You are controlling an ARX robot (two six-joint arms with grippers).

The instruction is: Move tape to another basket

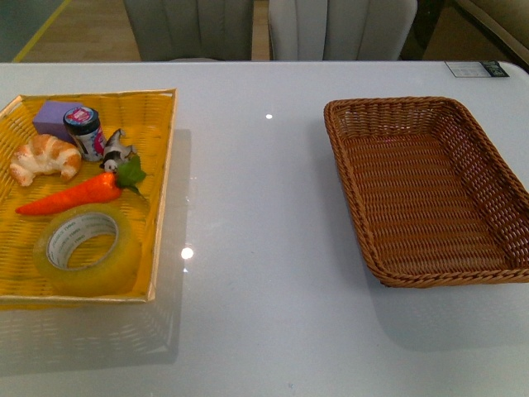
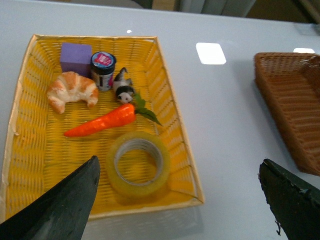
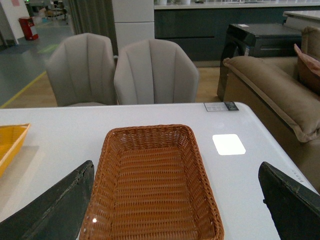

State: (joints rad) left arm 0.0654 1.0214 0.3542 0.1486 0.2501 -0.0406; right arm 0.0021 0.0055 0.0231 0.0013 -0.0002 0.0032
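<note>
My left gripper should grab the tape by its narrow ring wall (image 1: pixel 42 248) next, because the tape is a wide roll with an open white core (image 1: pixel 81 237).
The tape (image 1: pixel 88 248) (image 2: pixel 138 163), a wide yellowish roll with a white core, lies flat in the near corner of the yellow tray (image 1: pixel 157 198) (image 2: pixel 175 125) at the left. The brown wicker basket (image 1: pixel 483 198) (image 3: pixel 102 175) (image 2: pixel 272 85) stands to the right with nothing in it. Neither arm shows in the front view. My left gripper (image 2: pixel 180 172) hangs open above the table, with the tape just beyond one finger (image 2: pixel 65 205). My right gripper (image 3: pixel 176 172) is open above the near end of the wicker basket, holding nothing.
In the yellow tray lie a carrot (image 1: pixel 78 194), a croissant (image 1: pixel 45 157), a small jar (image 1: pixel 85 132), a purple block (image 1: pixel 54 116) and a small black-and-white figure (image 1: pixel 116 151). Bare white table (image 1: pixel 256 215) separates tray and basket. Two grey chairs (image 3: pixel 120 70) stand beyond the far edge.
</note>
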